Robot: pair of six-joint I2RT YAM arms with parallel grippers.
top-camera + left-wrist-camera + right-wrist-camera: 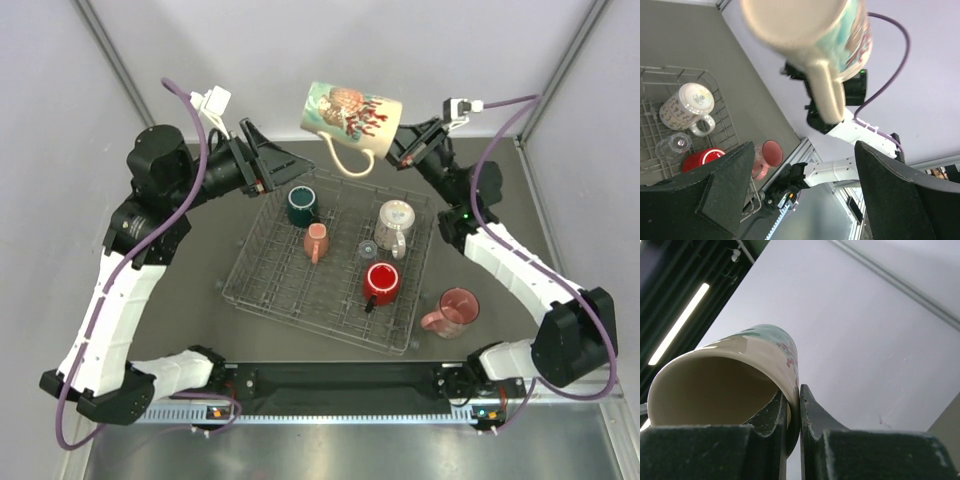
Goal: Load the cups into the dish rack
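Note:
The large cream mug's open rim should stay free to sit on the rack [268, 272], so my left gripper next needs to grab the mug by its curved handle [347, 167].
My right gripper [405, 146] is shut on the rim of a large cream mug [350, 114] with a teal and red print, and holds it on its side high above the far edge of the dish rack [268, 272]. In the right wrist view the fingers [812, 422] pinch the mug's wall [765, 350]. The same mug fills the top of the left wrist view [815, 35]. My left gripper [262, 160] is open and empty, left of the mug. The rack holds a dark teal mug [301, 206], a small salmon mug [316, 241], a speckled cream mug [393, 226], a clear glass mug [368, 249] and a red mug [381, 283].
A translucent pink mug [455, 310] stands on the table just right of the rack's near right corner; it also shows in the left wrist view [767, 155]. The black rail [340, 385] with the arm bases runs along the near edge. White walls close the cell in.

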